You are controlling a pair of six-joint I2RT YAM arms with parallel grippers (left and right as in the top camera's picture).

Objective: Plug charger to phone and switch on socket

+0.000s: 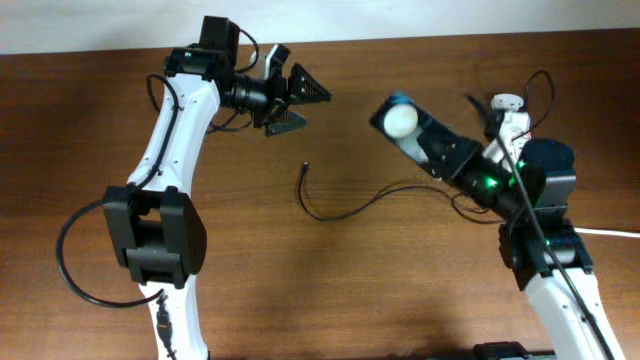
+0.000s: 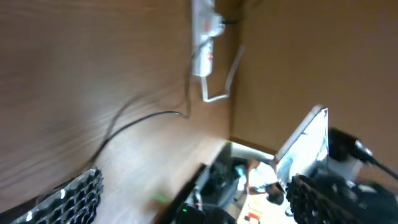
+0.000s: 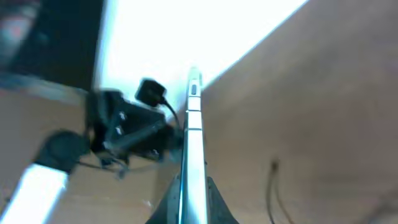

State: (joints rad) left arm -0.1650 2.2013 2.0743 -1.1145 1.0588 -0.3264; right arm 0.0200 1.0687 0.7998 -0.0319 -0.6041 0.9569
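Note:
The phone (image 1: 402, 121) needs to be held across its thin side by my left gripper next, away from my right gripper. The phone's port end then stays clear, so the charger can be plugged in.
My right gripper (image 1: 448, 158) is shut on the phone (image 1: 402, 121) and holds it tilted above the table, right of centre. In the right wrist view the phone (image 3: 193, 134) shows edge-on between the fingers (image 3: 193, 186). The charger cable (image 1: 345, 210) lies on the wood, its plug tip (image 1: 304, 167) free at centre; it also shows in the left wrist view (image 2: 140, 121) and the right wrist view (image 3: 272, 180). The socket (image 1: 510, 115) lies at the back right, partly hidden by my right arm; the left wrist view shows it too (image 2: 203, 34). My left gripper (image 1: 298, 105) is open and empty, raised at the back left (image 2: 199, 202).
The socket's thick white cord (image 2: 221, 84) bends beside the strip. The table's edge (image 2: 249, 148) runs below the raised phone (image 2: 306, 146) in the left wrist view. My left arm (image 3: 121, 130) shows beyond the phone in the right wrist view.

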